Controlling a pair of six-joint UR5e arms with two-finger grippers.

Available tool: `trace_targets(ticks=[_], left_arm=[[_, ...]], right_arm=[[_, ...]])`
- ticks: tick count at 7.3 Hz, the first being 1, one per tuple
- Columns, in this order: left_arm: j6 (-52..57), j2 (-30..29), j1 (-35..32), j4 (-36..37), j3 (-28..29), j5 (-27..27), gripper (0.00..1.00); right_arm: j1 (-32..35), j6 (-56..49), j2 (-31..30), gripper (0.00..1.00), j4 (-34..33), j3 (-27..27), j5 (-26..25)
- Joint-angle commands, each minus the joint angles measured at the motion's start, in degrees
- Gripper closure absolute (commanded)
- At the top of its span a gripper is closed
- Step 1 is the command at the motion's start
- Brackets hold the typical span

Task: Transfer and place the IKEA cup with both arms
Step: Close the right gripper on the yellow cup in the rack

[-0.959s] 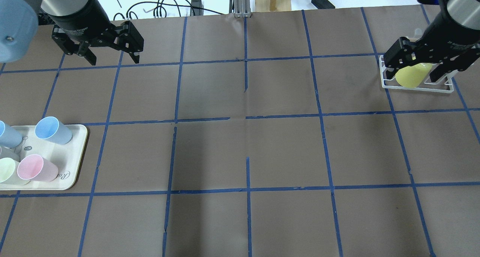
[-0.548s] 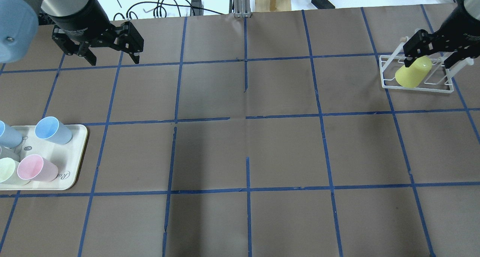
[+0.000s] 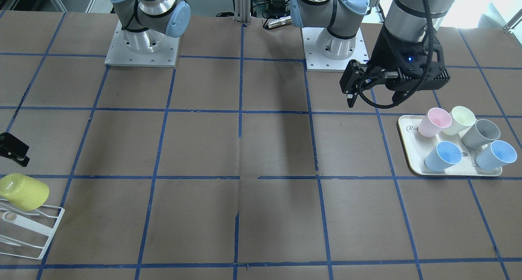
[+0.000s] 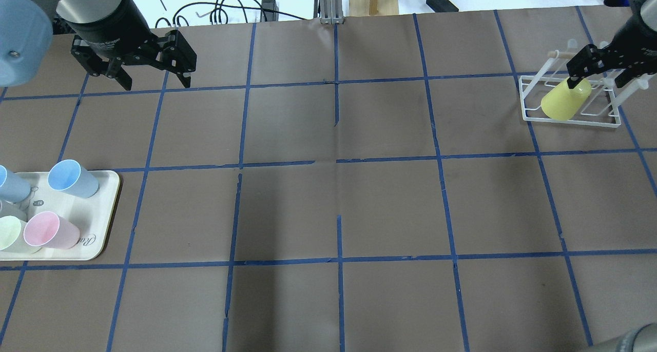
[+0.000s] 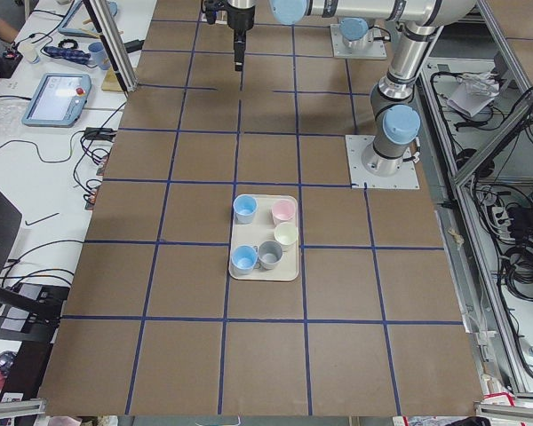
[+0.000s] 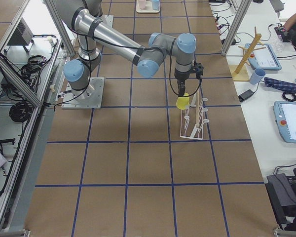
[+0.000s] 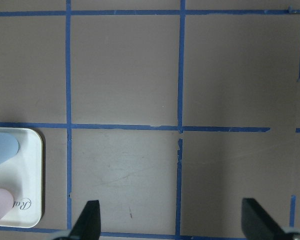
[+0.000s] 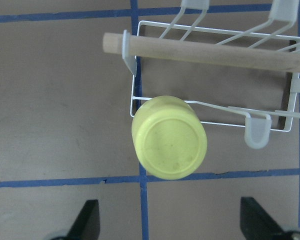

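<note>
My right gripper grabs the yellow cup by its closed bottom end (image 8: 171, 142) next, so the cup's open end stays free for the handover.
The bright yellow IKEA cup (image 4: 563, 101) leans bottom-up on the white wire rack (image 4: 569, 119) at the far right of the table. It also shows in the right wrist view (image 8: 170, 137), the front view (image 3: 22, 191) and the right side view (image 6: 182, 101). My right gripper (image 4: 597, 80) hangs open above the cup, apart from it; in its wrist view (image 8: 170, 225) both fingers stand wide of the cup. My left gripper (image 4: 155, 81) is open and empty over the far left of the table, and its wrist view (image 7: 172, 222) shows bare table between the fingers.
A cream tray (image 4: 102, 208) at the near left edge holds several pastel cups, among them a pink one (image 4: 49, 230) and a light-blue one (image 4: 72, 177). The rack has a wooden rod (image 8: 200, 50) across its top. Cables and a wooden stand lie beyond the table's far edge.
My right gripper has moved down and sideways. The yellow cup stays on the rack. The left arm has not moved.
</note>
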Motion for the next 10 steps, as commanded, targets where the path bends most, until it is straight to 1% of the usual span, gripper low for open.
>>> trace_targets(ticks=[1,3,5,7,10], left_arm=[[-0.1,-0.2,0.0,1.0,0.0,-0.1,0.0],[-0.1,-0.3,0.0,0.9,-0.1,-0.2,0.0],[-0.1,-0.3,0.0,1.0,-0.1,-0.2,0.0],[0.0,-0.3,0.0,1.0,-0.1,-0.2,0.0],[0.0,-0.5,0.0,1.1,-0.1,-0.2,0.0]], right_arm=[[-0.4,0.1,4.1,0.0,-4.4,0.1,0.2],[0.5,0.3,3.9,0.0,-4.0,0.1,0.3],[0.5,-0.1,4.1,0.0,-4.0,0.1,3.7],[0.5,-0.3,6.2,0.0,-5.2,-0.3,3.4],[0.5,-0.3,7.2,0.0,-5.9,-0.5,3.5]])
